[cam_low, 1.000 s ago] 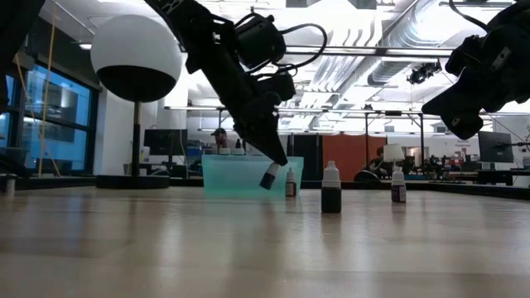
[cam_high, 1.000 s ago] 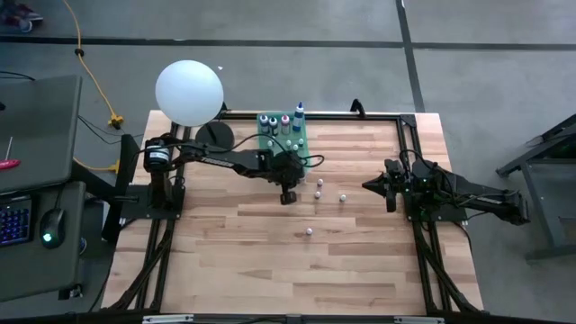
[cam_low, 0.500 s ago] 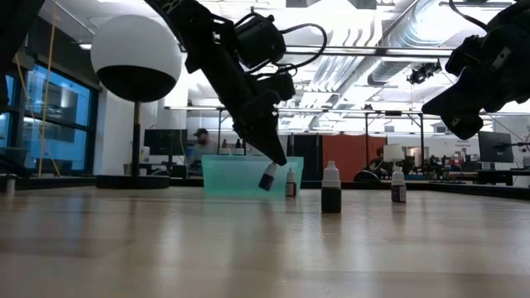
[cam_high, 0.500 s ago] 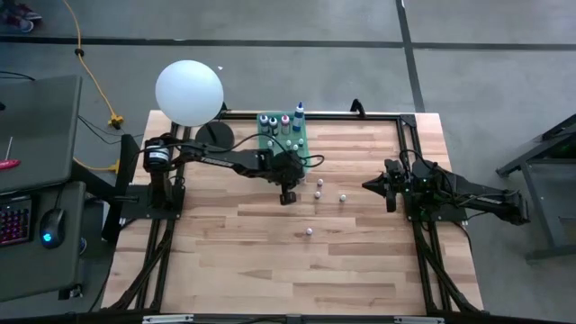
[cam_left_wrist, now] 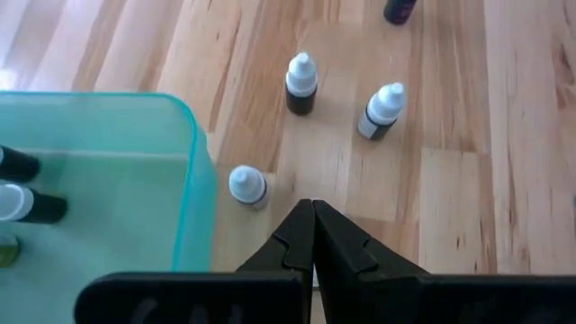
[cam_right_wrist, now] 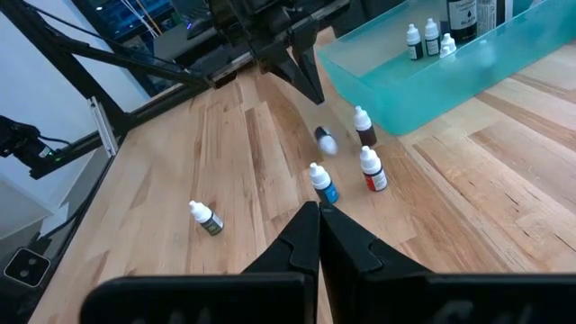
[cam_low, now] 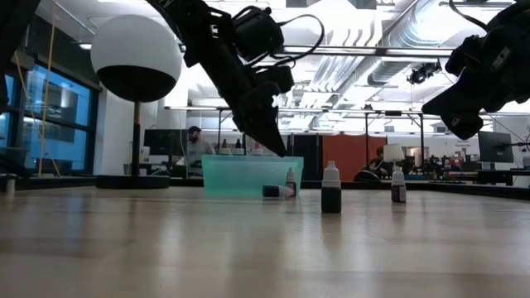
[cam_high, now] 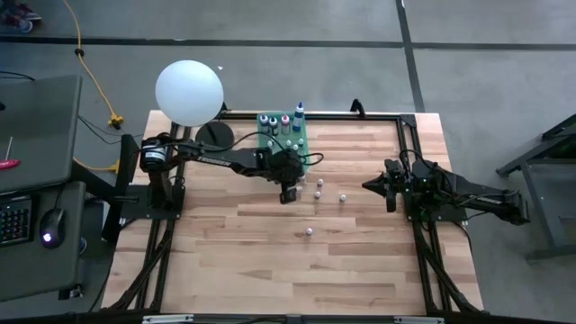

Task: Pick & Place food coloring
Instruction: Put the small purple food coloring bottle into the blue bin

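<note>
The small bottle near the translucent green tray (cam_left_wrist: 108, 198) lies below my shut left gripper. Next, my left gripper reopens and lowers, then closes on the white cap.
Several tiny white-capped food coloring bottles stand in the translucent green tray (cam_high: 283, 135) at the table's far side. Three more stand on the wood just in front of it (cam_left_wrist: 301, 83) (cam_left_wrist: 383, 110) (cam_high: 343, 196), and one stands nearer the table's middle (cam_high: 309, 231). Another small bottle (cam_low: 277, 191) lies on its side by the tray's near wall, seen cap-first in the right wrist view (cam_left_wrist: 247, 184). My left gripper (cam_low: 280, 151) hangs shut and empty just above it. My right gripper (cam_high: 369, 184) waits shut, raised at the table's right side.
A big white ball-shaped lamp (cam_high: 189, 90) stands on its round base at the far left corner, beside the tray (cam_low: 248, 175). Black frame rails run along the table's edges. Bare wood covers the near half. A person shows in the room behind.
The small bottle that hung tilted at my left gripper's fingertips has dropped to the table and now lies on its side in front of the tray. My left gripper has risen a little. The right arm has kept still.
</note>
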